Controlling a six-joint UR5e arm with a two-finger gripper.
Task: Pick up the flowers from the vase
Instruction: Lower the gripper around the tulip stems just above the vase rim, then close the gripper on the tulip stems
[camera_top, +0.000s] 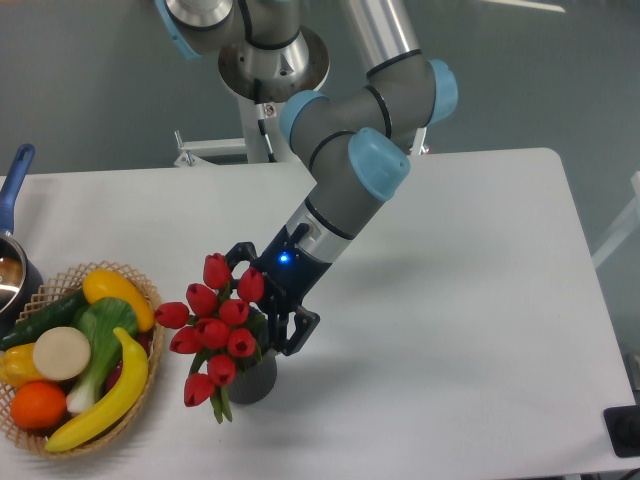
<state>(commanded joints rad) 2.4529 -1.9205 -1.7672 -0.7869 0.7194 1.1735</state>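
Note:
My gripper is to grip the green stems of the bundle next, just below the red buds, so that it can lift the flowers (213, 325) from the vase (254, 376).
The flowers (213, 325), red tulip buds on green stems, stand bundled in the small dark grey vase (254, 376) near the front of the white table. My gripper (265, 305) is open and reaches in from the right at bud height. One finger shows behind the top buds and the other sits just right of the bunch above the vase rim. The buds hide whether the fingers touch the stems.
A wicker basket (146, 290) with a banana, cucumber, orange and other produce sits just left of the vase. A pot with a blue handle (14, 180) is at the left edge. A dark object (625, 430) lies at the front right corner.

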